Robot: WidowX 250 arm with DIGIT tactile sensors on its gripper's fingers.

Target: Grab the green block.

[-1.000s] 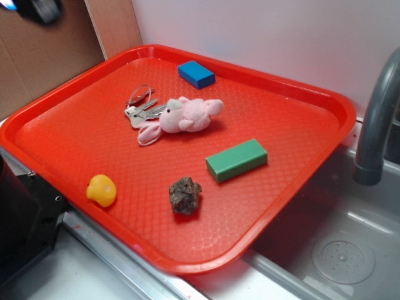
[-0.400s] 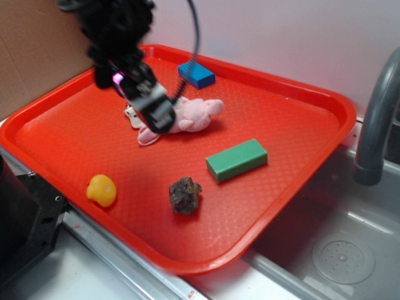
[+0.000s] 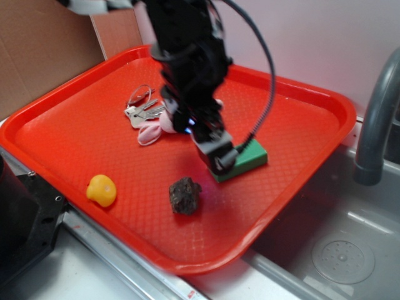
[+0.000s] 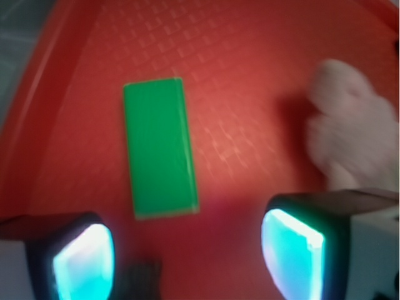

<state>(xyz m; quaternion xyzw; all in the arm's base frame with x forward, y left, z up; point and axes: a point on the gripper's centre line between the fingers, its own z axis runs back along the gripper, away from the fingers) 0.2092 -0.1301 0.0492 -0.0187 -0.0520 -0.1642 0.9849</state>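
Note:
Next, my gripper grabs the green block by its long sides and lifts it above the red tray.
The green block (image 3: 249, 157) lies flat on the red tray (image 3: 56, 128), right of centre; the arm hides its left end in the exterior view. In the wrist view the green block (image 4: 160, 147) lies lengthwise ahead of the jaws, a little left of centre. My gripper (image 3: 220, 160) hangs above the block's near end. My gripper (image 4: 187, 256) is open and empty, with its lit pads (image 4: 84, 261) wide apart and the dark rock showing between them, by the left pad.
A pink plush bunny (image 3: 156, 128) and keys (image 3: 140, 107) lie left of the arm; the bunny shows at the right in the wrist view (image 4: 350, 134). A dark rock (image 3: 185, 195) and a yellow duck (image 3: 102, 189) sit near the front. A sink and faucet (image 3: 375, 119) lie to the right.
The arm came in from the upper left, passed over the bunny and moved right and forward to the green block. It now hides the blue block. The objects have not moved.

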